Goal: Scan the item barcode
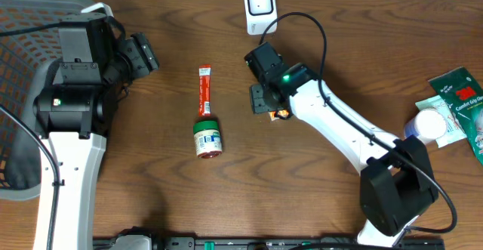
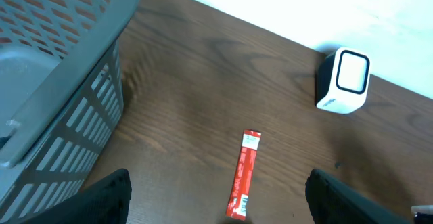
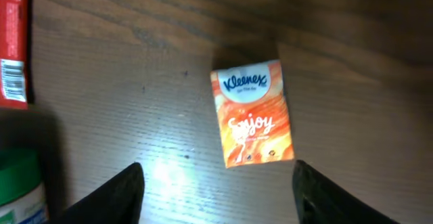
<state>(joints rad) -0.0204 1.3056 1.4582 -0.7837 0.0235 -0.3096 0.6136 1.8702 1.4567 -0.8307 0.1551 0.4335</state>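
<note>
I should next take the Kleenex pack with my right gripper across its Enjoy end (image 1: 279,115) (image 3: 257,135), so the Kleenex end sticks out free for the barcode scan.
An orange Kleenex tissue pack (image 3: 252,112) lies flat on the wooden table, label up. My right gripper (image 3: 216,197) hangs open just above it, and nothing sits between its fingers. From overhead only an orange corner of the pack (image 1: 281,114) shows beside the right gripper (image 1: 264,99). The white barcode scanner (image 1: 259,7) stands at the table's back edge, also in the left wrist view (image 2: 345,80). My left gripper (image 2: 216,204) is open and empty, over the table near the basket, at the left in the overhead view (image 1: 147,54).
A red stick packet (image 1: 204,91) and a green-lidded jar (image 1: 207,138) lie left of the right gripper. A grey mesh basket (image 1: 23,91) fills the far left. Green packets and a white bottle (image 1: 453,106) sit at the right edge.
</note>
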